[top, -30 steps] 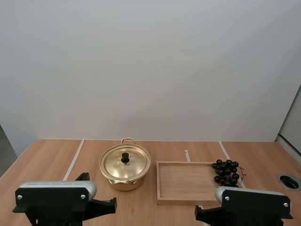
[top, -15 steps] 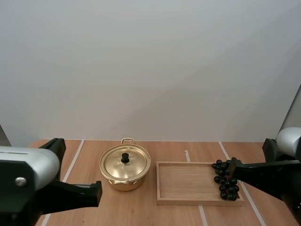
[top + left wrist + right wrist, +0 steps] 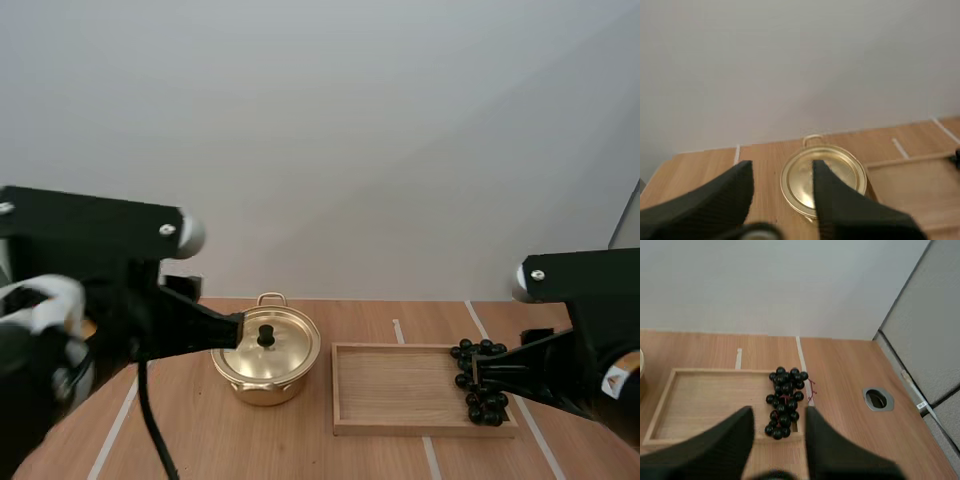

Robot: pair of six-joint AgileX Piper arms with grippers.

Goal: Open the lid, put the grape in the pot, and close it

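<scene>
Next, my left gripper grabs the lid by its black knob [image 3: 267, 335] to open the golden pot [image 3: 265, 372] for the grapes.
A golden pot [image 3: 265, 372] stands on the wooden table with its lid [image 3: 266, 347] on, black knob [image 3: 267, 335] on top. A bunch of dark grapes [image 3: 481, 383] lies across the right end of a wooden tray [image 3: 395, 395]. My left gripper [image 3: 232, 335] hovers at the pot's left side. In the left wrist view it [image 3: 782, 170] is open, its fingers [image 3: 715, 197] framing the pot [image 3: 830, 172]. My right gripper [image 3: 480, 375] hangs by the grapes. In the right wrist view it [image 3: 777, 412] is open above the grapes [image 3: 785, 400].
The tray [image 3: 705, 397] sits just right of the pot, its floor bare left of the grapes. A round metal grommet [image 3: 878, 399] is set in the table right of the grapes. White lines [image 3: 400, 330] cross the tabletop. A grey wall rises behind the table.
Both arms have risen from the front edge and reached forward, the left toward the pot and the right toward the grapes. Pot, tray and grapes have not moved.
</scene>
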